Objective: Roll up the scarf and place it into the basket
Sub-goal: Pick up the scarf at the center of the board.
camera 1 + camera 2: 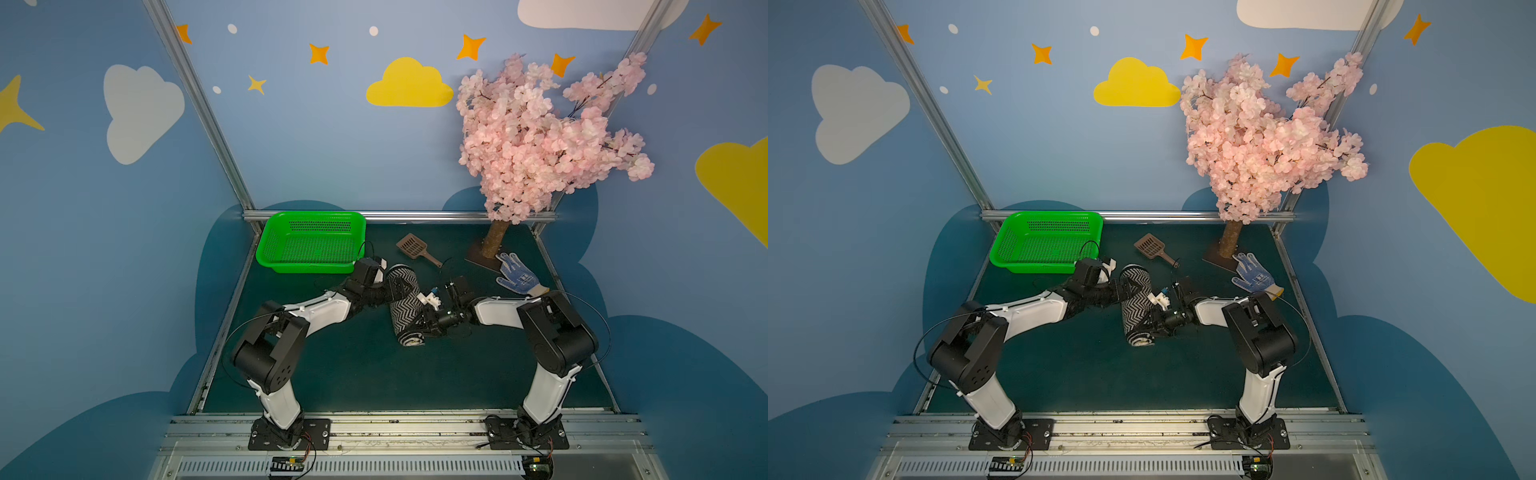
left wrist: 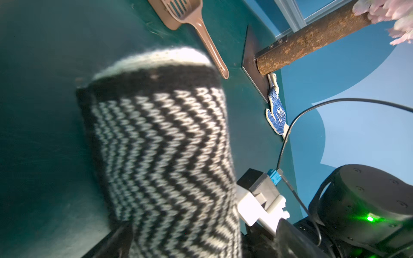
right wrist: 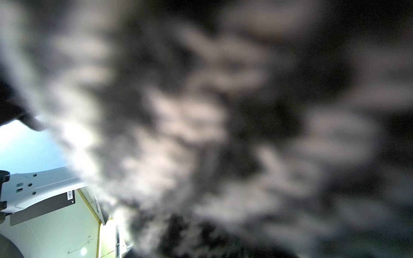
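Observation:
The left gripper grabs the far half of the rolled scarf next, to place it into the basket still rolled.
The scarf is a tight black-and-white zigzag roll lying on the green mat mid-table, its spiral end toward the front. My left gripper stands open, its jaws straddling the roll's far half; in the left wrist view the scarf fills the space between the dark fingers. My right gripper is shut on the roll's near half. Blurred scarf covers the right wrist view. The green basket sits at the back left, with nothing in it.
A brown slotted scoop lies behind the roll. A blue-dotted white glove rests at the right beside the base of a pink blossom tree. Blue walls close in the mat on three sides.

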